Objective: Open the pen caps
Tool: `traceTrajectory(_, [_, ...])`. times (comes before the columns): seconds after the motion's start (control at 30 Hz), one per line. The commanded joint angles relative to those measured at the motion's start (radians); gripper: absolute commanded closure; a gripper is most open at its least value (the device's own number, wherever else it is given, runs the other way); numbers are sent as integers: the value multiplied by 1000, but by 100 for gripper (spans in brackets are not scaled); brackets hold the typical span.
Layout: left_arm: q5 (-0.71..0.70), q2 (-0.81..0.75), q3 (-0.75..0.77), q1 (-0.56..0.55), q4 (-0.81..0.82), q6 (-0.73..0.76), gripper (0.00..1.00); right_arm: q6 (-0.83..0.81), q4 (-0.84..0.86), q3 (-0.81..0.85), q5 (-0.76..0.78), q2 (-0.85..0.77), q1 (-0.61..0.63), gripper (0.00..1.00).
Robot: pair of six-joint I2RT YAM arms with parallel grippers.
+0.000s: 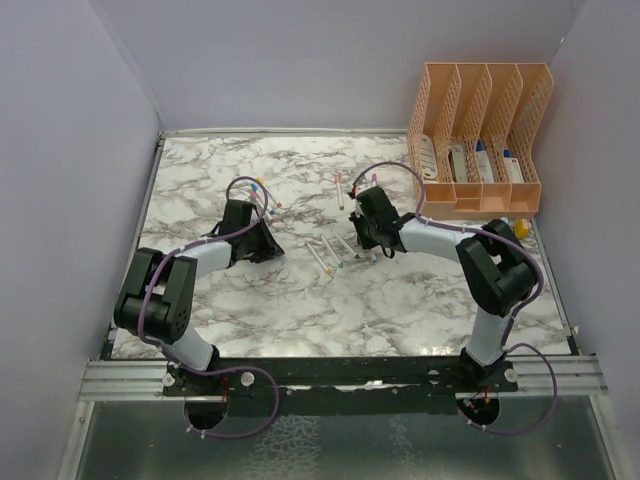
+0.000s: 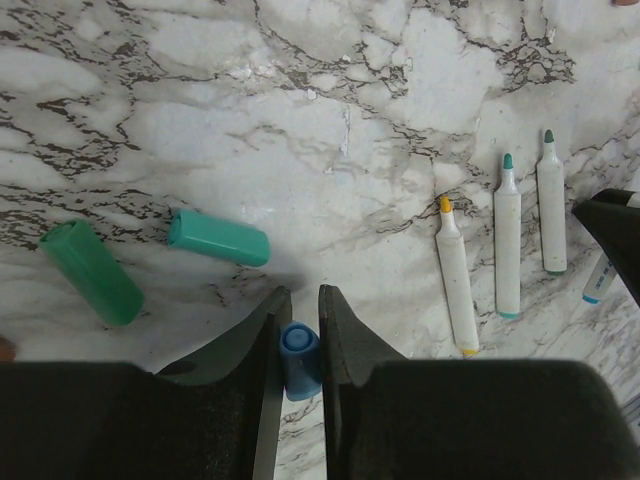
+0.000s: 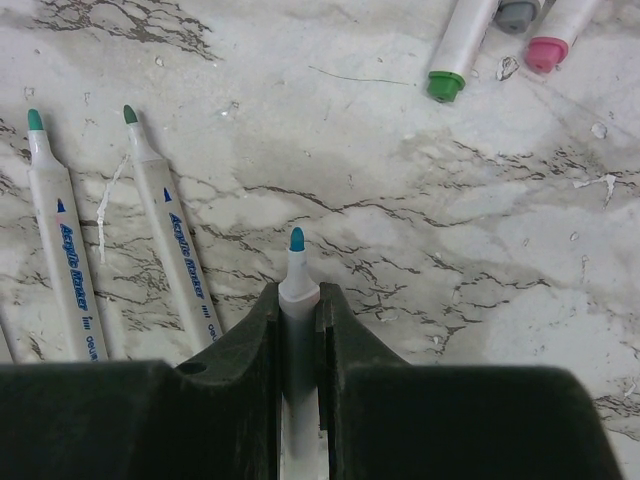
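Observation:
The white pen is low over empty, flat marble and would end up there beside the three uncapped pens, so I should open my right gripper.
My left gripper (image 2: 303,295) is shut on a small blue pen cap (image 2: 300,360) just above the marble table (image 1: 300,300). A teal cap (image 2: 218,238) and a green cap (image 2: 91,272) lie loose ahead of it to the left. Three uncapped white pens (image 2: 508,240) lie to its right. My right gripper (image 3: 297,290) is shut on a white pen (image 3: 297,272) whose blue tip is bare. Two uncapped pens (image 3: 170,250) lie to its left. Capped pens with green (image 3: 445,85) and pink (image 3: 546,52) caps lie ahead at the right. In the top view both grippers (image 1: 268,245) (image 1: 372,240) are low over the table's middle.
A peach lattice file organiser (image 1: 480,135) holding bottle-like items stands at the back right. One pen (image 1: 339,187) lies alone behind the right gripper. More small coloured pieces (image 1: 262,190) lie behind the left gripper. Grey walls enclose the table.

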Motion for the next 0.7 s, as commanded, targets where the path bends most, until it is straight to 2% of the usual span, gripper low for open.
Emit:
traceTrajectory(0.0, [-45,-49,-24,1,-34,25,79,15,34,29,-39,19,-6,99])
traceTrajectory(0.2, [-69,-79,-42,4,-59,26,68,26,29,34,-70,28,-10,99])
traceTrajectory(0.47, [-104,-175,-41,14,-115,25,51,45,5,50,-96,30,-14,80])
traceTrajectory(0.6, [-130,-249,-2,19,-151,34,42,47,0,70,-94,21,-16,78])
traceTrajectory(0.67, [-138,-274,21,20,-169,38,40,45,-3,89,-95,27,-14,78])
